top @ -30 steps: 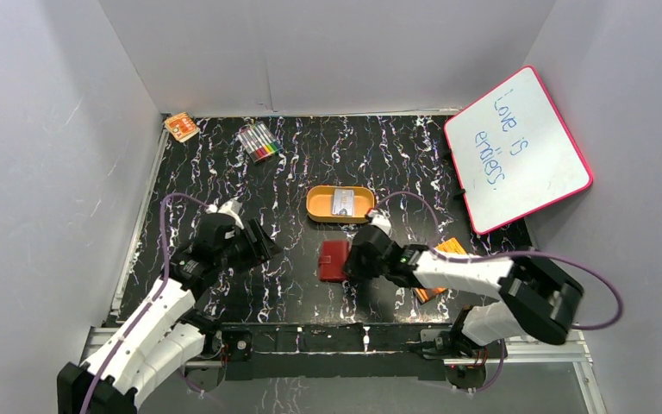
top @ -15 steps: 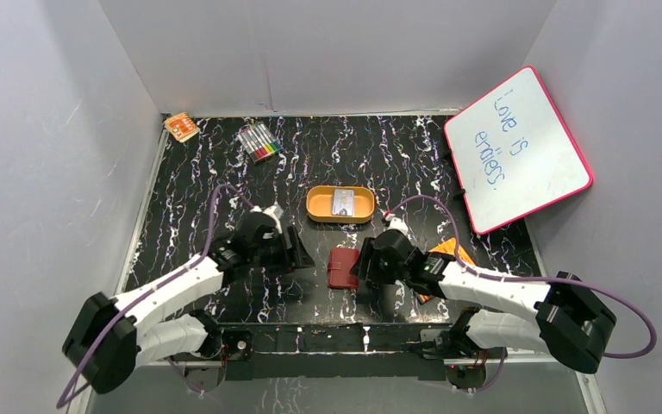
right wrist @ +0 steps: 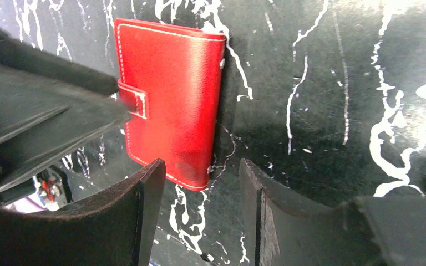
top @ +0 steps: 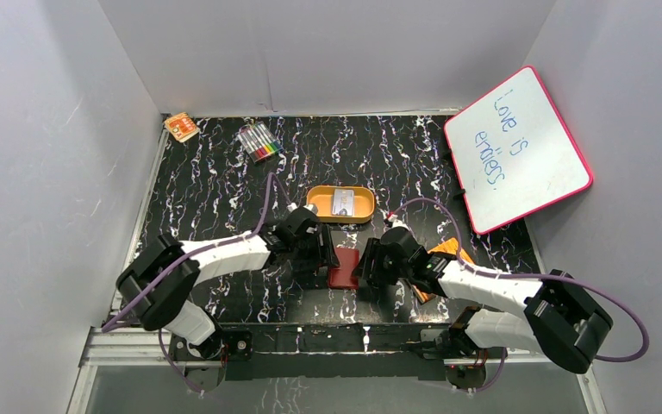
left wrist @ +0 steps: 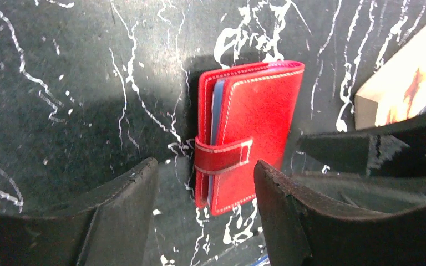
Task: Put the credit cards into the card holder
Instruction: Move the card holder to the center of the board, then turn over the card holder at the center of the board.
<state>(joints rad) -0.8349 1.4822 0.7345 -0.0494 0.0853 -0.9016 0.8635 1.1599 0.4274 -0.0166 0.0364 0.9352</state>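
The card holder should be grabbed next by its spine corner [top: 354, 285] [right wrist: 199, 173] with my right gripper, so it can be lifted for filling with credit cards.
The card holder [top: 343, 268] lies shut on the black mat, dark red with its tab [left wrist: 224, 156] fastened. Thin pale blue edges [left wrist: 216, 111] show between its covers. My left gripper [top: 322, 259] is open, its jaws low on either side of the holder's tab edge [left wrist: 205, 172], holding nothing. My right gripper [top: 371, 269] faces it from the other side, open over the holder's spine corner [right wrist: 199, 166], and is also empty. One pale grey credit card [top: 342, 202] lies in the orange oval tin [top: 317, 207] behind the holder.
An orange booklet [top: 449, 249] lies partly under my right arm, its corner also in the left wrist view [left wrist: 405, 83]. A pink-framed whiteboard [top: 517, 142] leans at the right wall. A pack of markers [top: 259, 141] and a small orange box [top: 181, 127] sit at the back left.
My left arm has swung right across the mat to the card holder. My right gripper has opened beside the holder, which shifted slightly to the right.
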